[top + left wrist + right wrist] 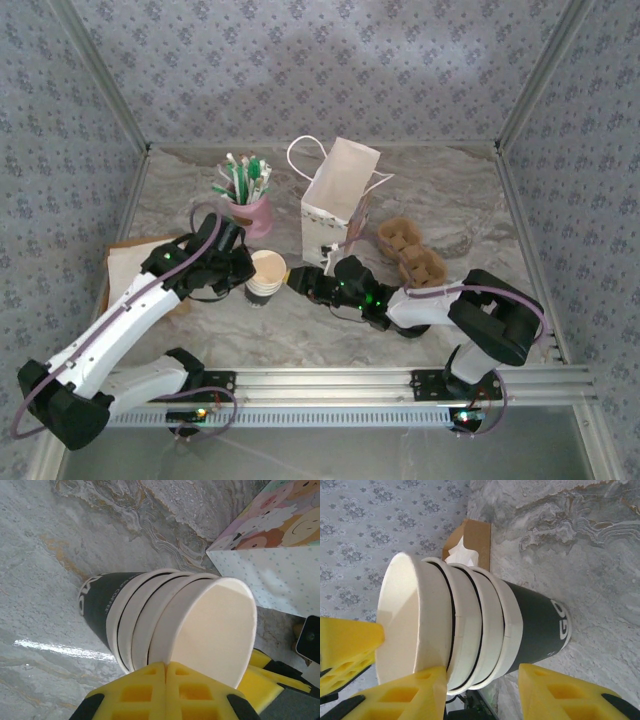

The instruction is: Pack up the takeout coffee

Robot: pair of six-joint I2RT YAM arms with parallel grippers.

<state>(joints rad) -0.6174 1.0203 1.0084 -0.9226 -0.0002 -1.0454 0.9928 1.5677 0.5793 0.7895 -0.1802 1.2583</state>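
Observation:
I should release the top cup with my left gripper: the top cup sits nested in the stack, and the stack's dark bottom cup is on the flat table, so the top cup would stay standing there.
The takeout coffee cup is in view, at the bottom of a stack. A stack of lidless cream paper cups with a dark bottom cup stands upright mid-table. My left gripper is shut on the rim of the top cup, pinching its wall between the yellow pads. My right gripper is open at the stack's right side. One of its fingers touches the top cup's wall, and the other stands apart from the dark cup. The white paper bag stands open just behind.
A pink cup of stirrers stands behind the left gripper. Brown cardboard cup carriers lie right of the bag. A brown box of napkins sits at the left edge. Patterned walls enclose the table.

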